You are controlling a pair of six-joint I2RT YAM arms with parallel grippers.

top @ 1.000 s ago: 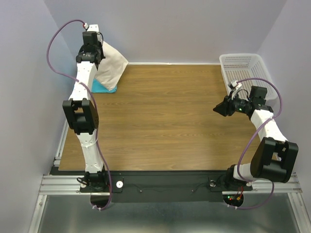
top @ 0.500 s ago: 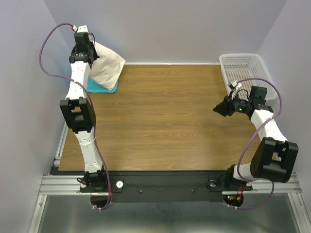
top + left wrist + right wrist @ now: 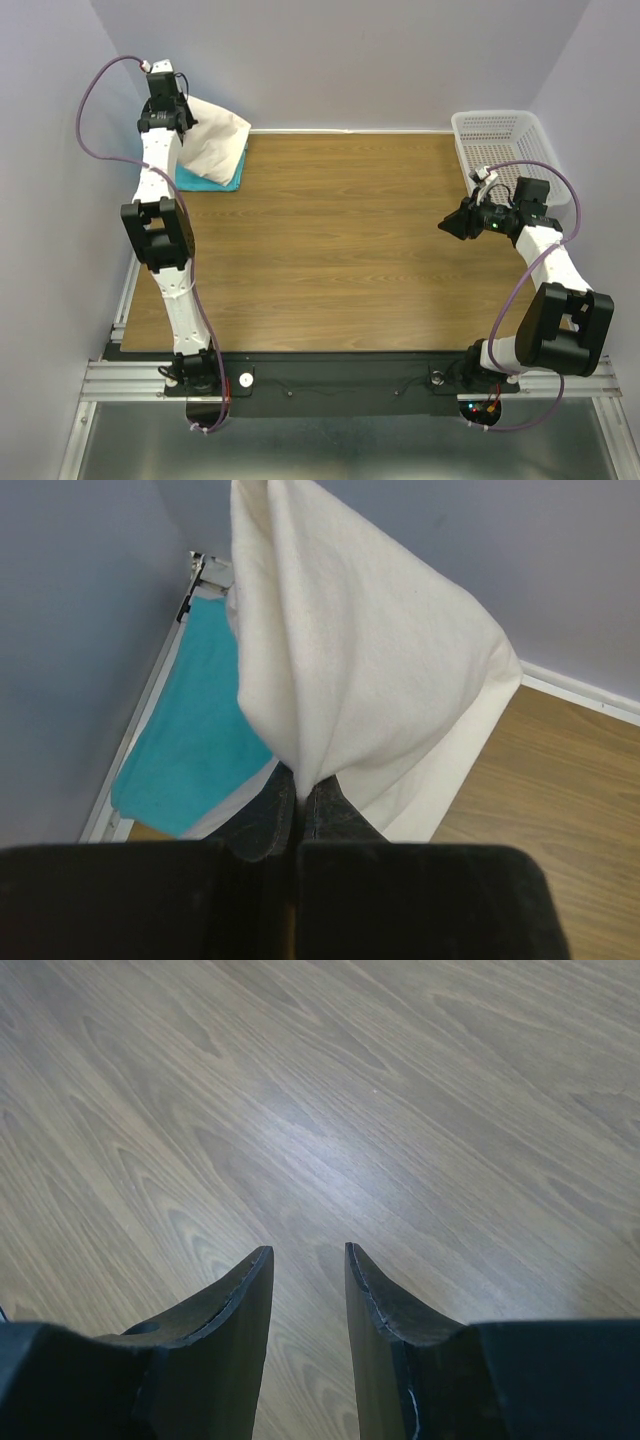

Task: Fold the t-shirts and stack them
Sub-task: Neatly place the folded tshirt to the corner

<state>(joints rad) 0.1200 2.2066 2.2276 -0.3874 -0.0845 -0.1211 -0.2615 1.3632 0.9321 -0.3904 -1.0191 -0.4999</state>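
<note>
The held side of the cream-white t-shirt is slanted and bunched above the turquoise-blue t-shirt (image 3: 205, 180), so my left gripper should lower that side before letting go of it.
In the far left corner my left gripper (image 3: 176, 112) (image 3: 299, 785) is shut on a fold of the cream-white t-shirt (image 3: 215, 143) (image 3: 350, 670), lifting one side of it while the rest drapes down. Under it lies the turquoise-blue t-shirt (image 3: 205, 180) (image 3: 195, 730), flat on the table, with the cream cloth resting on it. My right gripper (image 3: 447, 227) (image 3: 307, 1252) hovers over bare wood at the right side, open with nothing between its fingers.
A white mesh basket (image 3: 505, 150) stands at the far right corner, just behind the right arm. The wooden table (image 3: 340, 250) ends at walls on the left and the back. The left arm reaches along the left edge.
My left gripper has carried the cream-white t-shirt further left and slightly toward the front, and the cloth has sunk lower over the turquoise one. The right arm has not moved.
</note>
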